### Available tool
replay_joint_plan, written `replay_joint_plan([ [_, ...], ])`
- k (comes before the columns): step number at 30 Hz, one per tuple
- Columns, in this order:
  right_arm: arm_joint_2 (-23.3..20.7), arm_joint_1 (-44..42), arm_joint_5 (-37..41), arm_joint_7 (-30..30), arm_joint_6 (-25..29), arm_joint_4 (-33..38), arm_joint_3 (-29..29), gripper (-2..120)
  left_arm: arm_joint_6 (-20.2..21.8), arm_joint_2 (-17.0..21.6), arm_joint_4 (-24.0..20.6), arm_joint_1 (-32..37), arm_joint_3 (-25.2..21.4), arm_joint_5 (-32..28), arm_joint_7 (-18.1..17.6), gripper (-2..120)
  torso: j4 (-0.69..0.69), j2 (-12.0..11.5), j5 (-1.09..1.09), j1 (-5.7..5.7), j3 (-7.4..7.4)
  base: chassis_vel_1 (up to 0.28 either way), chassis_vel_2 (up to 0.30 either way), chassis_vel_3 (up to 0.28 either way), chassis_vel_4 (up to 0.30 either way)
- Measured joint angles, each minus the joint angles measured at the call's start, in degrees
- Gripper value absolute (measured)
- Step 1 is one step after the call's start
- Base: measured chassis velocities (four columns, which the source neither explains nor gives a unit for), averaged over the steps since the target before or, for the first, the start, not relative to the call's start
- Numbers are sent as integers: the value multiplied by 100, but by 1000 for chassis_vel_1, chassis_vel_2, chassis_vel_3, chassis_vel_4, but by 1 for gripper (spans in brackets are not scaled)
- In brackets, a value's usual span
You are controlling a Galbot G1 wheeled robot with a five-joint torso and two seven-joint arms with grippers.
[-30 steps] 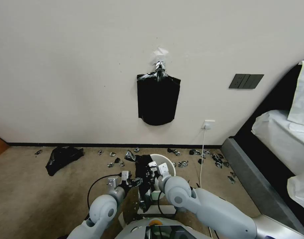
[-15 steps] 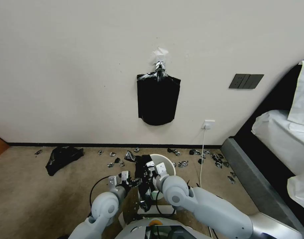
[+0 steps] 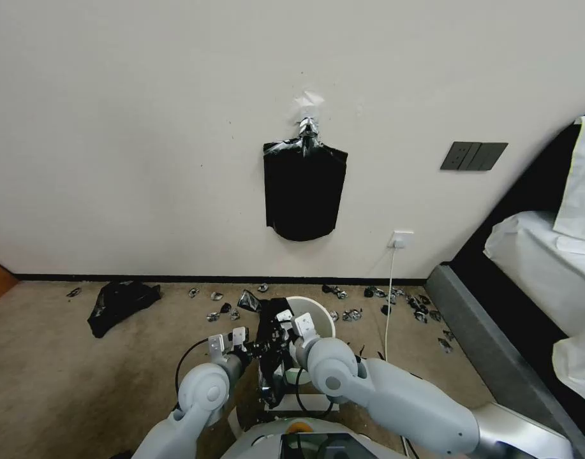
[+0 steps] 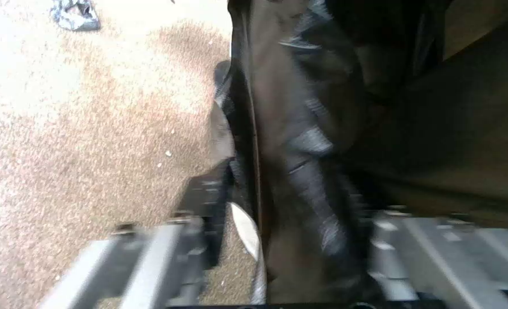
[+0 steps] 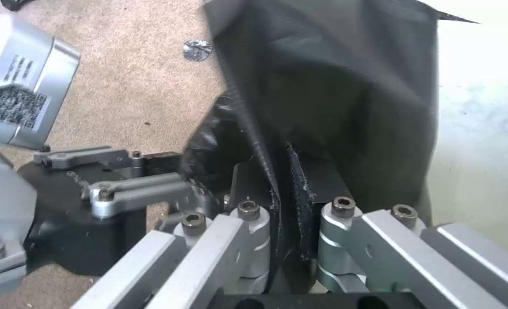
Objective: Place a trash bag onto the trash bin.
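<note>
My left gripper needs to pinch the trash bag by its rolled fold (image 3: 266, 347) next, since that fold stands out as narrow beside the wide, loose sheet.
The trash bag (image 3: 271, 366) hangs as a wrinkled black strip in front of the cream trash bin (image 3: 322, 311), down to just short of my base. My right gripper (image 3: 281, 326) holds its upper edge beside the bin's near rim; in the right wrist view this gripper (image 5: 285, 189) is shut on a thin fold of the trash bag (image 5: 334, 86). My left gripper (image 3: 257, 348) reaches in from the left lower down. In the left wrist view its fingers (image 4: 208, 201) stand apart, with the trash bag (image 4: 300, 150) hanging between them.
A flat black sheaf (image 3: 303, 191) hangs from a clip on the wall. A squashed black heap (image 3: 120, 301) lies on the carpet at left. Foil scraps (image 3: 353, 313) dot the baseboard. A white cable (image 3: 390, 299) drops from a socket. A grey bed frame (image 3: 477, 338) runs along the right.
Both grippers and the bag between them have shifted slightly left. The bin's rim shows a little more to the right of the bag.
</note>
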Motion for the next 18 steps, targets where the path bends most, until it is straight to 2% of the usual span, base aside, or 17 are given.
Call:
replay_joint_plan([
  [2, 0, 2, -1, 0, 0, -1, -2, 7, 1, 2, 3, -3, 3, -2, -3, 31, 0, 0, 0, 0, 0, 0, 0, 0, 0],
  [8, 3, 46, -22, -4, 14, -2, -50, 8, -18, -33, 51, -57, 25, -2, -2, 7, 0, 0, 0, 0, 0, 0, 0, 0, 0],
  [11, 19, 50, -35, -4, 31, -1, -57, 9, -36, -56, 68, -85, 43, 20, 13, 1, -1, 0, 0, 0, 0, 0, 0, 0, 0],
  [13, 21, 51, -41, -4, 55, 0, -59, 9, -65, -62, 72, -94, 44, 42, 12, 1, 0, 0, 0, 0, 0, 0, 0, 0, 0],
  [18, 27, 70, -44, -4, 105, 81, -83, 25, -199, -83, 59, -111, 82, 201, 20, 1, 0, 0, 0, 0, 0, 0, 0, 0, 0],
])
